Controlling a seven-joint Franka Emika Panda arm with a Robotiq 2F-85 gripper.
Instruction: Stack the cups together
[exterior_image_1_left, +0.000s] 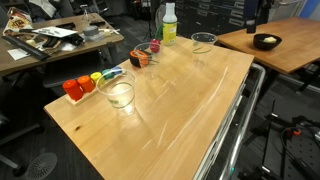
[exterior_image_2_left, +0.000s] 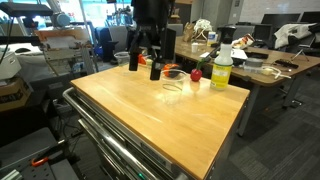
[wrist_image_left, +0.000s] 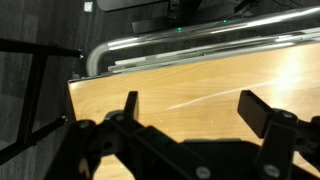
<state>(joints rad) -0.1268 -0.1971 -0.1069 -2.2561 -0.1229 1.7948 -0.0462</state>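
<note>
I need to pick up the clear cup near the bottle by its rim next with my gripper. The cup's base stays free to stack if I keep the cup upright.
Two clear plastic cups stand apart and upright on the wooden table (exterior_image_1_left: 190, 110). One cup (exterior_image_1_left: 118, 93) is near the table's side edge, beside a row of small coloured pieces. The other cup (exterior_image_1_left: 203, 42) is at the far end near the bottle and also shows in an exterior view (exterior_image_2_left: 176, 85). My gripper (exterior_image_2_left: 144, 65) hangs open and empty above the table's far edge, well away from that cup. In the wrist view the open jaws (wrist_image_left: 190, 105) frame bare table top with no cup in sight. The gripper shows in the exterior view with both cups.
A yellowish bottle with a white cap (exterior_image_1_left: 169, 25) (exterior_image_2_left: 221, 68) stands at a table corner. Small coloured pieces sit in groups (exterior_image_1_left: 85, 84) (exterior_image_1_left: 145, 55) along one edge. A metal rail (exterior_image_1_left: 235, 120) (wrist_image_left: 200, 45) runs along the opposite edge. A second table holds a bowl (exterior_image_1_left: 266, 41).
</note>
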